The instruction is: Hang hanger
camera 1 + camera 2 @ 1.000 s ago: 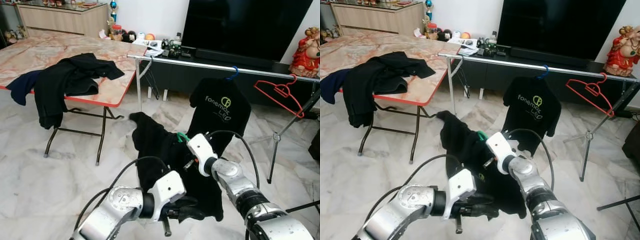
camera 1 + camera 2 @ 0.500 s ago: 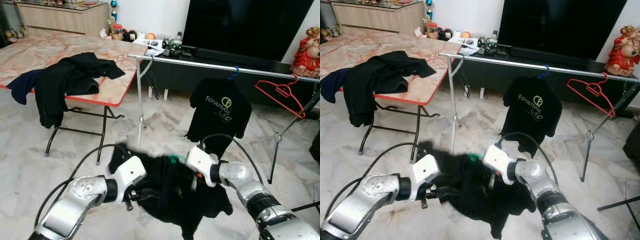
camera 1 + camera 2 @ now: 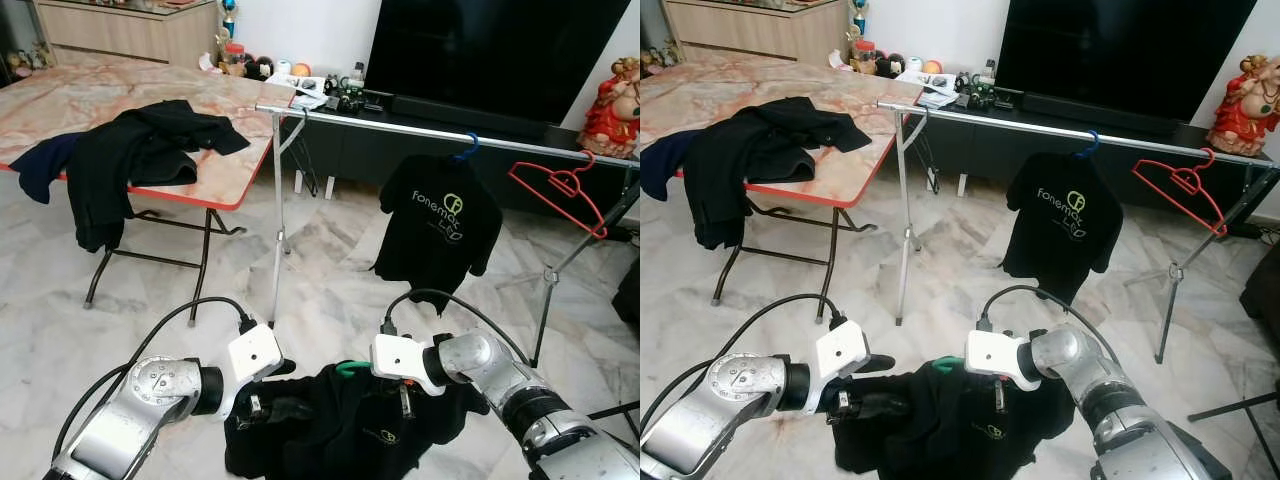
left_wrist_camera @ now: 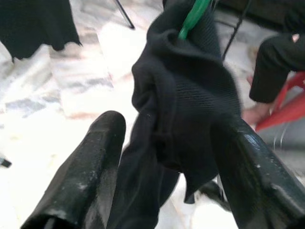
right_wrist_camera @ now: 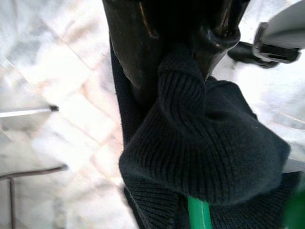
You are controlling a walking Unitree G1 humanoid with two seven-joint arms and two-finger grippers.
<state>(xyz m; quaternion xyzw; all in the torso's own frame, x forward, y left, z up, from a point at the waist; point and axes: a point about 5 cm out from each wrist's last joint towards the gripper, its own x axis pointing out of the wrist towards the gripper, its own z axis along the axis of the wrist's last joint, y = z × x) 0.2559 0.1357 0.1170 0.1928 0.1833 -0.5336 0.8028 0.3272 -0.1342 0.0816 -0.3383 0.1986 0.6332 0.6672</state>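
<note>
I should grab the shirt by the fold of its ribbed collar [image 4: 188,121] with my left gripper next. That fold stands out, while the body of the shirt hangs loose.
A black shirt [image 3: 340,435] with a green hanger [image 3: 350,368] in its collar hangs bunched low over the floor between my two arms. My right gripper [image 3: 405,400] is shut on the shirt's knit collar [image 5: 200,157], right beside the green hanger [image 5: 199,213]. My left gripper [image 3: 262,408] is at the shirt's left side, its fingers [image 4: 90,176] spread apart with a fold of the fabric [image 4: 186,105] between them. The silver clothes rail [image 3: 430,130] runs across behind, well above both grippers.
On the rail hang a black printed T-shirt [image 3: 442,215] on a blue hanger and a bare red hanger [image 3: 560,185]. A folding table [image 3: 215,180] with dark clothes [image 3: 130,160] stands to the left. The rail's upright pole [image 3: 277,220] is just beyond the left arm.
The right arm came down, and the shirt went from held up and spread to bunched near the floor. The left gripper swung left and its fingers now stand apart.
</note>
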